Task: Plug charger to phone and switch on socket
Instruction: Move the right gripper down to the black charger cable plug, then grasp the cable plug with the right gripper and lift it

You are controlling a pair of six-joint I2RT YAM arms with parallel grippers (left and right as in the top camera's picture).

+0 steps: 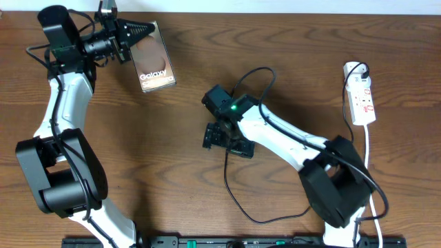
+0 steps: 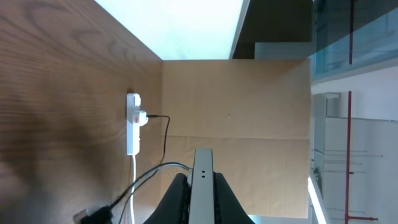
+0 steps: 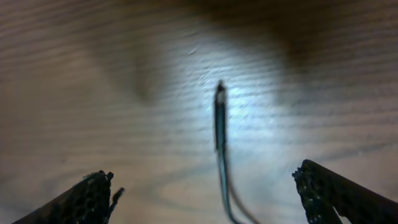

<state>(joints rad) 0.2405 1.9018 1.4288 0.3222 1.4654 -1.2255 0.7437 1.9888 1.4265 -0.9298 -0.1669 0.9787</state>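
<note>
I need to grab the charger cable next with my right gripper, by the black plug body behind its tip (image 3: 220,124). The plug's tip then stays free to plug into the phone.
My left gripper (image 1: 146,32) at the far left is shut on the top edge of the phone (image 1: 157,65), whose brown screen reads "Galaxy". In the left wrist view the phone's slim silver edge (image 2: 203,163) stands clamped between the fingers (image 2: 202,180). My right gripper (image 1: 222,138) is open at mid-table over the charger cable (image 1: 227,180). In the right wrist view the cable's plug tip (image 3: 219,115) lies on the wood between the spread fingers (image 3: 214,196), touching neither. The white socket (image 1: 362,96) lies at the far right with a black plug in it; it also shows in the left wrist view (image 2: 132,124).
The socket's white cord (image 1: 368,155) runs down the right side toward the front edge. The black cable loops near the front edge (image 1: 265,220) and behind the right arm (image 1: 258,72). A tan panel (image 2: 249,99) stands past the table's end.
</note>
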